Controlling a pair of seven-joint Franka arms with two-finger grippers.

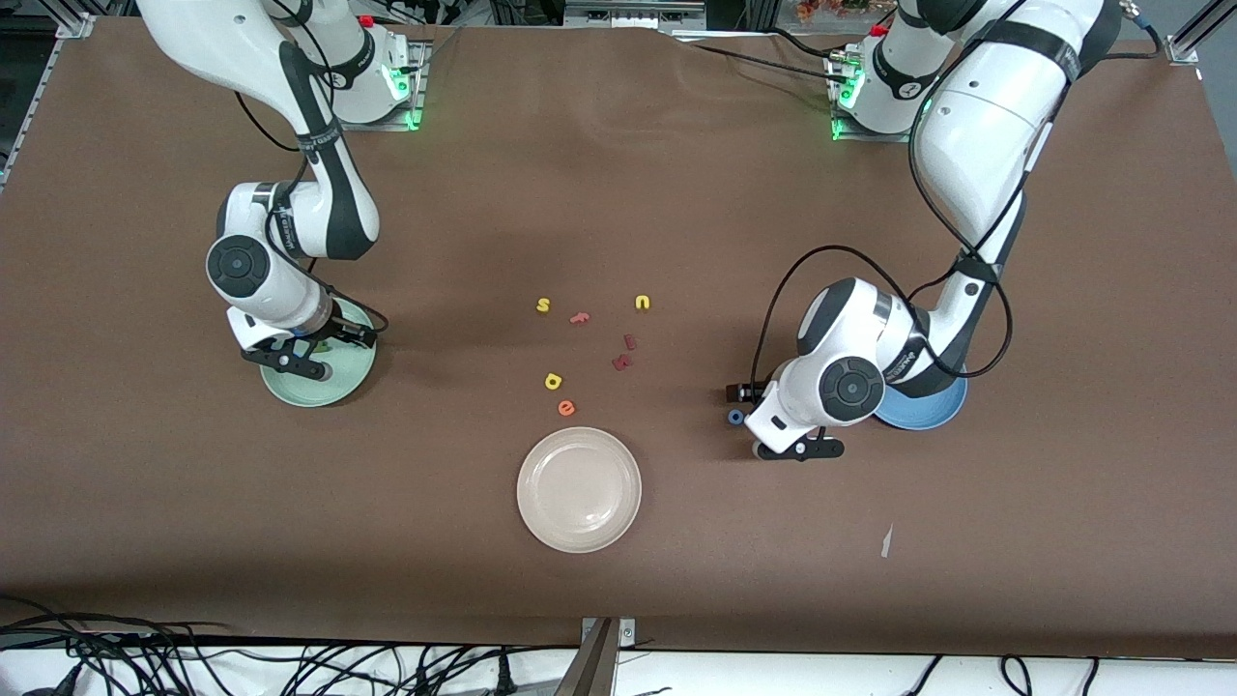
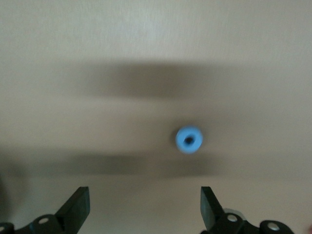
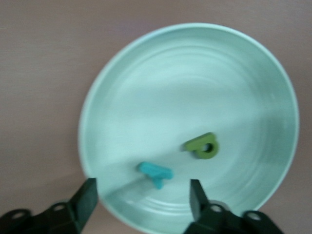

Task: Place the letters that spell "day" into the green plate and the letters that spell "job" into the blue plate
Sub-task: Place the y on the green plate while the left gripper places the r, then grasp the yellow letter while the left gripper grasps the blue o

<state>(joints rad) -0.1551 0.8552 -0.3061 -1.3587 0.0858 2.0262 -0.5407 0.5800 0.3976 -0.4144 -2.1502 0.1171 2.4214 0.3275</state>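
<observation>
My left gripper should lower about 4 cm and move about 4 cm across toward the small blue ring next before closing on it, since the ring lies beyond the ends of the fingers in the left wrist view.
My right gripper (image 1: 290, 362) (image 3: 144, 200) hangs open and empty over the green plate (image 1: 329, 387) (image 3: 146, 87). On that plate lie the teal y (image 3: 156, 173) and the dark green d (image 3: 202, 145). The yellow a (image 1: 553, 381) lies on the table near the middle. My left gripper (image 1: 800, 450) (image 2: 145, 207) is open and low over the table beside the blue plate (image 1: 933, 414). The small blue ring o (image 1: 736, 417) (image 2: 189, 139) lies on the table just clear of its fingertips. The left arm covers most of the blue plate, so what lies in it is hidden.
A cream-white plate (image 1: 579, 489) sits nearest the front camera. Loose letters lie mid-table: orange e (image 1: 566, 408), yellow s (image 1: 543, 305), yellow u (image 1: 643, 303), salmon f (image 1: 580, 317), two dark red letters (image 1: 625, 353). A white scrap (image 1: 886, 541) lies near the front.
</observation>
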